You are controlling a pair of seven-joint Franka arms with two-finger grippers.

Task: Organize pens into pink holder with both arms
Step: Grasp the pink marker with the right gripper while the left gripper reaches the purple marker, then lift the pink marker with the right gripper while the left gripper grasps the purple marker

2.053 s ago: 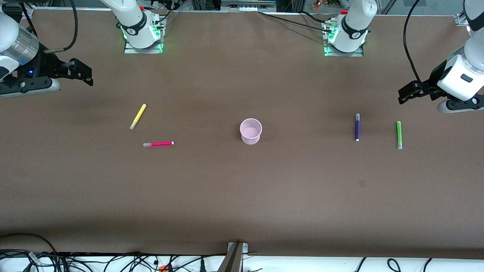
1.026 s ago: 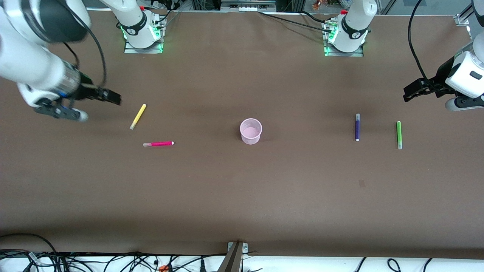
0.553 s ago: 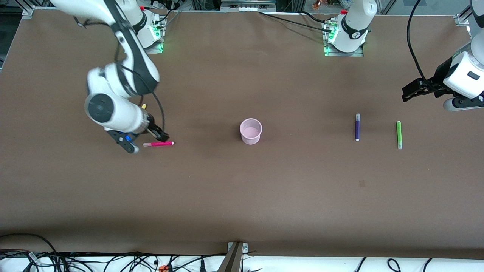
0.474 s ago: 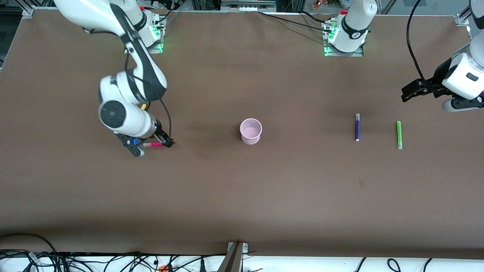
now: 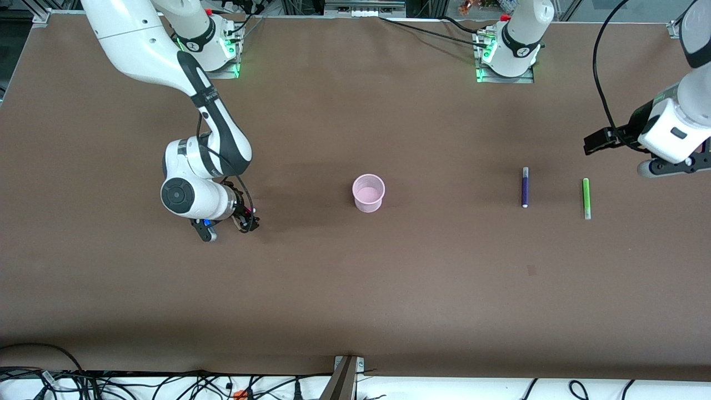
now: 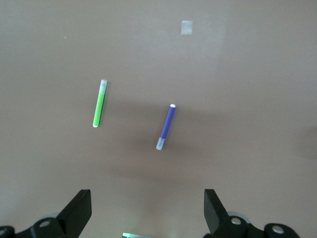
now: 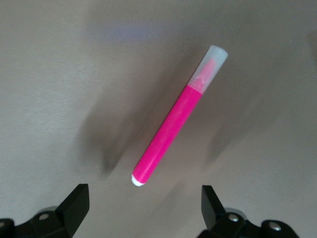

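Observation:
My right gripper grips the magenta-pink pen by its white-tipped end (image 7: 139, 178) next, so the pen's clear cap stays free to go into the pink holder.
The pink holder (image 5: 368, 193) stands upright mid-table. My right gripper (image 5: 248, 218) is low over the magenta-pink pen (image 7: 173, 131), which lies flat on the table; the open fingers (image 7: 77, 204) straddle its white end without touching it. In the front view the right arm hides most of this pen and all of the yellow pen. The dark purple pen (image 5: 525, 187) and bright green pen (image 5: 585, 198) lie side by side toward the left arm's end; both show in the left wrist view (image 6: 165, 127), (image 6: 99, 103). My left gripper (image 5: 594, 143) hangs open and empty above bare table near the green pen.
The brown table (image 5: 355, 289) has a small pale mark (image 5: 531, 270) nearer the front camera than the purple pen. The arm bases (image 5: 504, 61) stand along the edge farthest from the camera. Cables lie off the near edge.
My right arm has swung in from its end of the table and come down over the magenta-pink pen, covering the yellow pen. My left gripper has shifted only slightly. No pen has moved.

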